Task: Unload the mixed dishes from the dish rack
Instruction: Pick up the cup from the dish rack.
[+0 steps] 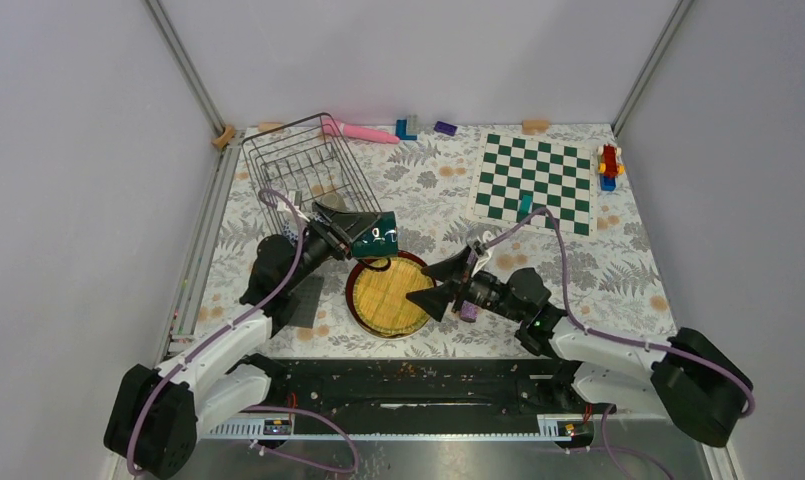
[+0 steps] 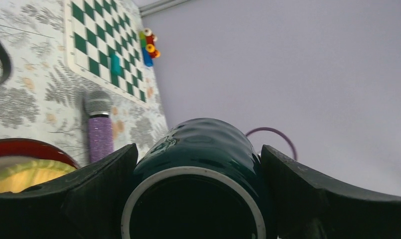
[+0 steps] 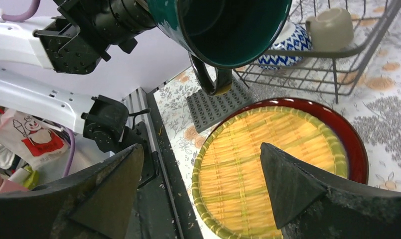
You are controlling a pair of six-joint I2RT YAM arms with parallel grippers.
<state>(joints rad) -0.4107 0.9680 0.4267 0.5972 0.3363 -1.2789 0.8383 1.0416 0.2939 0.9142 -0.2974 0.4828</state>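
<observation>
Next, my right gripper grips the teal mug by its handle (image 1: 382,266) (image 3: 222,81), to take over the mug and set it on the tabletop.
My left gripper (image 1: 361,232) is shut on the dark teal mug (image 1: 375,238), holding it on its side above the table between the dish rack (image 1: 303,165) and the plates. The mug's white-ringed base is at the lower centre of the left wrist view (image 2: 198,164). The yellow woven-look plate (image 1: 389,297) lies on the dark red-rimmed plate (image 1: 354,290). My right gripper (image 1: 424,286) is open and empty over the yellow plate's right edge (image 3: 268,159). The blue-white bowl (image 3: 288,42) and small greyish cup (image 3: 330,27) sit in the rack (image 3: 337,55). The pale green floral plate is out of view.
A purple glitter cylinder (image 2: 99,132) lies just right of the plates, under my right wrist. A flat grey mat (image 3: 215,102) lies left of the plates. A green checkerboard (image 1: 538,180), a toy figure (image 1: 608,165) and small blocks (image 1: 408,128) are at the back.
</observation>
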